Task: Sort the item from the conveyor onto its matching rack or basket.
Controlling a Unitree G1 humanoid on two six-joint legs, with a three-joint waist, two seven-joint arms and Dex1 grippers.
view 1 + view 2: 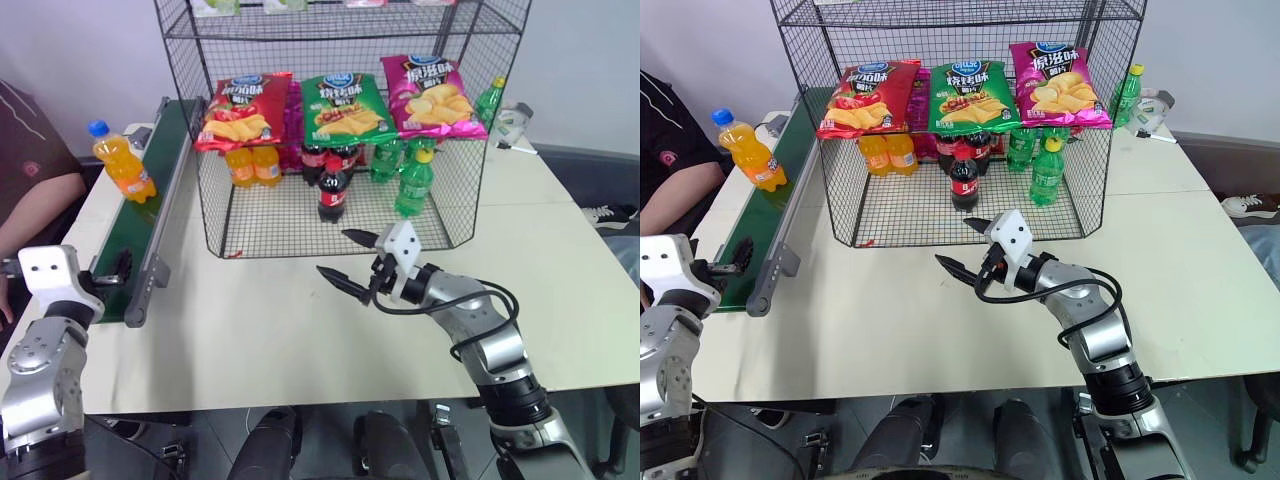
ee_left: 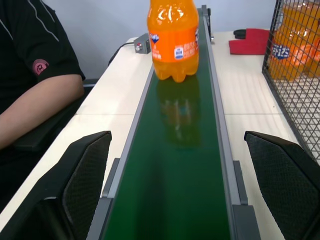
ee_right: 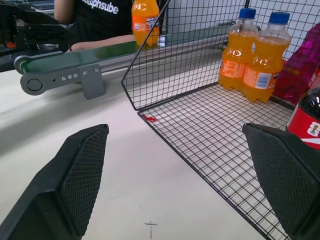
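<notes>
My left gripper should rise about 3 cm and wait for the belt (image 2: 172, 150) to bring the orange soda bottle (image 2: 174, 42) between its fingers, before it closes on the bottle. In the left wrist view the green belt lies between my fingers.
The item, an orange soda bottle (image 1: 122, 160) with a blue cap, stands upright on the dark-green conveyor (image 1: 128, 240) along the table's left side. My left gripper (image 1: 115, 268) hovers open at the near end of the belt, its fingers (image 2: 85, 175) straddling the belt, and the bottle (image 2: 173, 40) is well ahead of it. My right gripper (image 1: 335, 253) hangs open over the table in front of the black wire rack (image 1: 270, 225), empty. Red, green and pink chip bags hang across the rack's front.
Inside the rack stand two orange bottles (image 3: 255, 55), cola bottles (image 1: 333, 190) and green bottles (image 1: 413, 185). A person's arm (image 1: 30, 185) rests left of the conveyor. A green bottle (image 1: 490, 100) stands behind the rack at the right.
</notes>
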